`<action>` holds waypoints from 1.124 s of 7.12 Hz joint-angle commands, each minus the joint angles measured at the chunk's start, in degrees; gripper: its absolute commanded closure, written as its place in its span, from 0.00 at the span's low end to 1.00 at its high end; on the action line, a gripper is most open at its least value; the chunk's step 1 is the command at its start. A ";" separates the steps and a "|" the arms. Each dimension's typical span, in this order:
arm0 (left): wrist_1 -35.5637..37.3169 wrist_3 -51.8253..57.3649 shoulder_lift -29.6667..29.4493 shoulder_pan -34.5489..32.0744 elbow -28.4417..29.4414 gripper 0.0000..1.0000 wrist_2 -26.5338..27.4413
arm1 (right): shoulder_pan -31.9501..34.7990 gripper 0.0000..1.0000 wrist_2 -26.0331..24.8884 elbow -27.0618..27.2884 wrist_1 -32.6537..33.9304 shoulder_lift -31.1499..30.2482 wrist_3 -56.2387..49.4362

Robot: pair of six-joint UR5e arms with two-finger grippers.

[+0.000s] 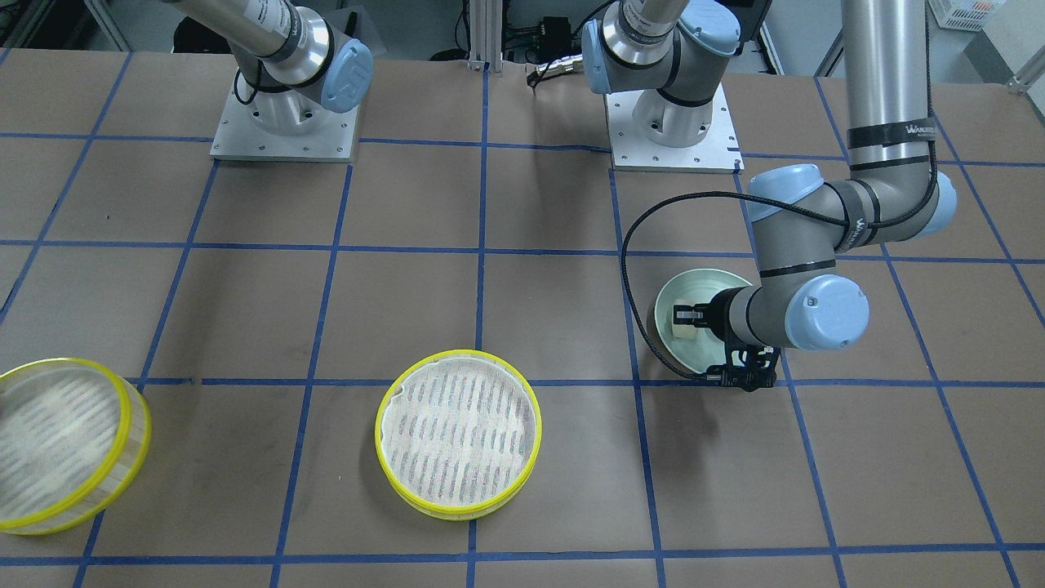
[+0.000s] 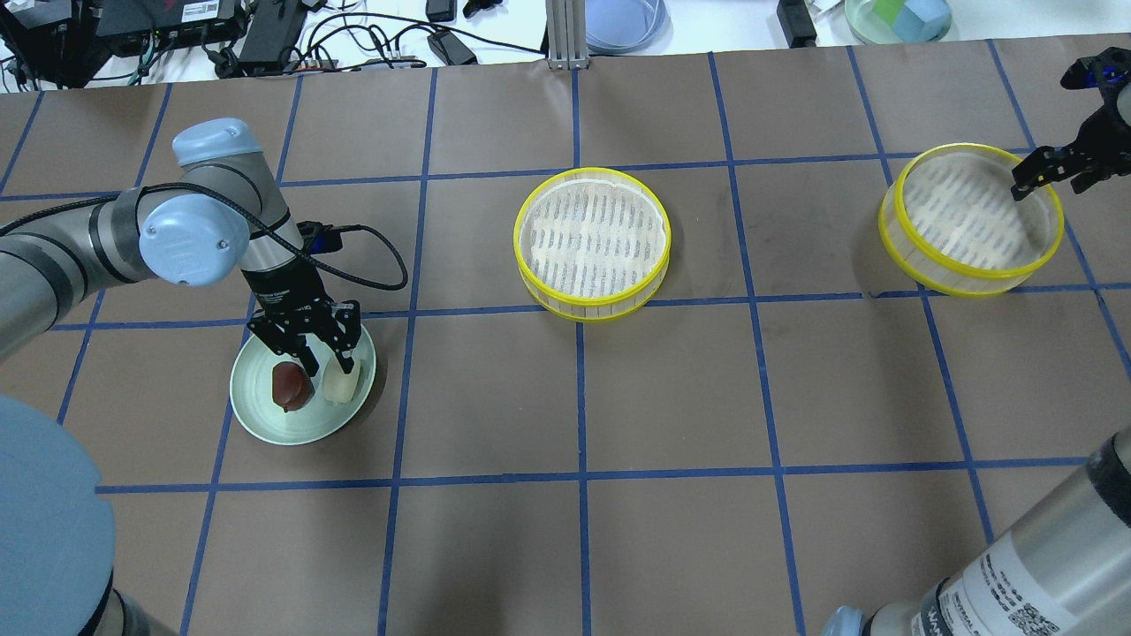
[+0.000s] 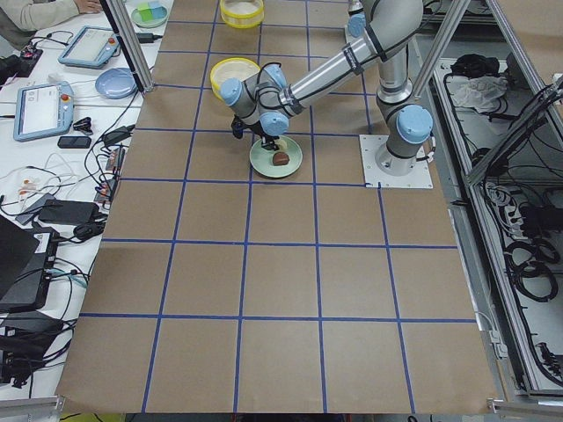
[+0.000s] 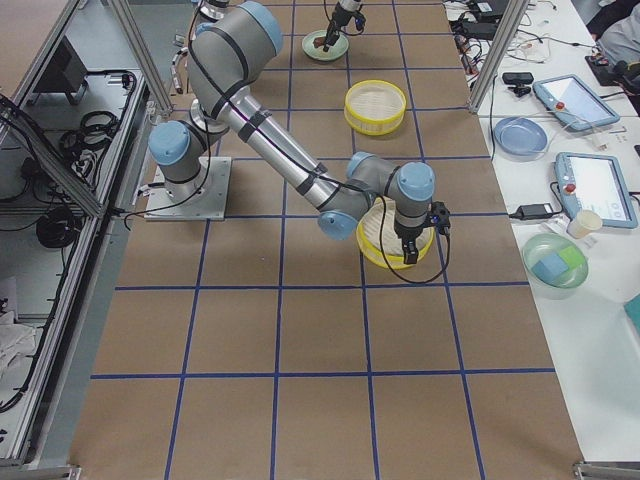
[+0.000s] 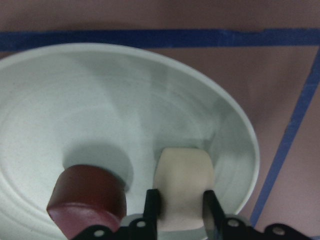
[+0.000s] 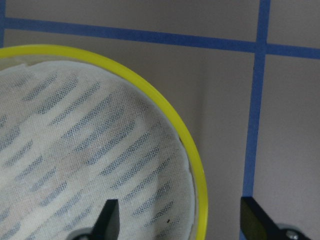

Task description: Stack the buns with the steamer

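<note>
The wide slatted bottom of the steamer level spans far more than my fingers can open, so next my right gripper will grab the level by its thin yellow rim.
A pale mint-green plate holds both buns: the dark reddish-brown bun and the cream-white bun. My left gripper points down into the plate. In the left wrist view its fingers press both sides of the cream-white bun, with the brown bun just beside it. One steamer tier sits mid-table, empty. The second steamer tier is at the far right. My right gripper is open, with its fingers either side of that tier's yellow rim.
The table is brown paper with a blue tape grid. Both arm bases stand at the robot's edge. A black cable loops from the left wrist beside the plate. Tablets, bowls and cables lie on the operators' side bench.
</note>
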State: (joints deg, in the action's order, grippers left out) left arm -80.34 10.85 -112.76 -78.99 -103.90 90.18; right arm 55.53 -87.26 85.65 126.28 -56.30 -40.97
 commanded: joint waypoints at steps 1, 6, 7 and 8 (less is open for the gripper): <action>0.09 -0.04 0.08 0.06 1.67 1.00 -0.09 | -0.07 0.31 -0.45 -0.13 0.19 1.28 -1.84; -1.14 -14.55 4.39 -1.68 10.10 1.00 -9.60 | -0.07 0.96 -5.38 -0.04 -0.42 1.29 -2.10; 1.30 -20.81 4.31 -3.35 11.60 1.00 -17.06 | -0.07 1.00 -5.29 -0.04 -0.68 0.94 -1.75; 7.24 -26.96 4.13 -5.11 12.22 1.00 -18.10 | -0.07 1.00 -5.11 -0.04 -0.69 0.59 -1.31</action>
State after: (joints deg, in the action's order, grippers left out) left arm -78.28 -8.49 -108.62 -82.06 -92.96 76.06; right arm 55.46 -92.45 85.61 125.74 -55.33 -42.75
